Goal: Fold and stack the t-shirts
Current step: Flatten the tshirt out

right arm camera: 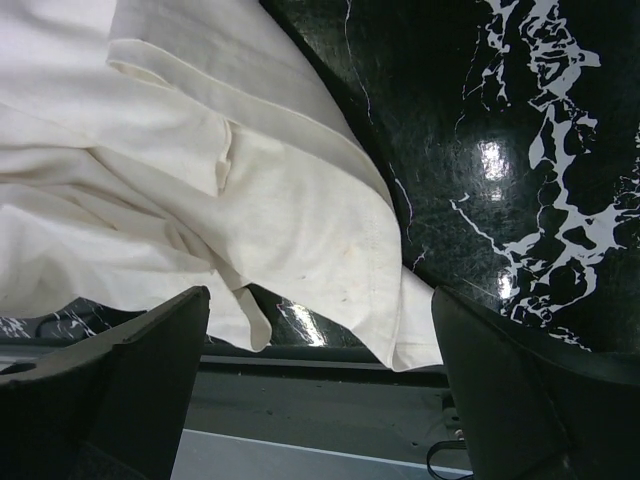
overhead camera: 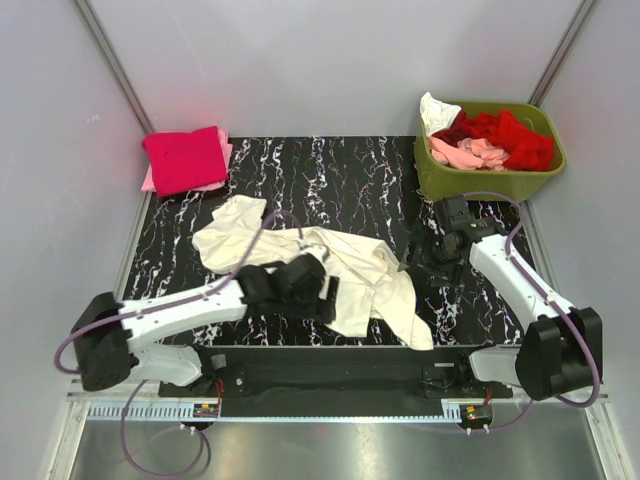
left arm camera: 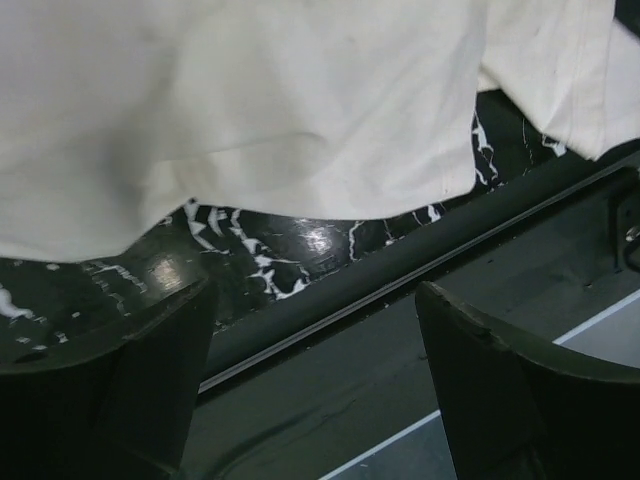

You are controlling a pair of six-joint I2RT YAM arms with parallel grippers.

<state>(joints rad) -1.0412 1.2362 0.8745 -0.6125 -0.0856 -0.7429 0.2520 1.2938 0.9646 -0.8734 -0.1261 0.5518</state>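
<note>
My left gripper should next take hold of the cream-white t-shirt's near-edge corner, which leaves another edge for my right gripper to spread before folding.
A large cream-white t-shirt lies crumpled across the middle of the black marbled table. It also shows in the left wrist view and in the right wrist view. My left gripper is open and empty, over the shirt's near edge. My right gripper is open and empty, just right of the shirt. A folded magenta-red t-shirt lies on a pale pink one at the far left corner. Red, pale pink and white tees sit in the olive-green bin.
The bin stands at the table's far right corner, close behind my right arm. The table's near edge rail runs right under both grippers. Grey walls close in on the left, back and right.
</note>
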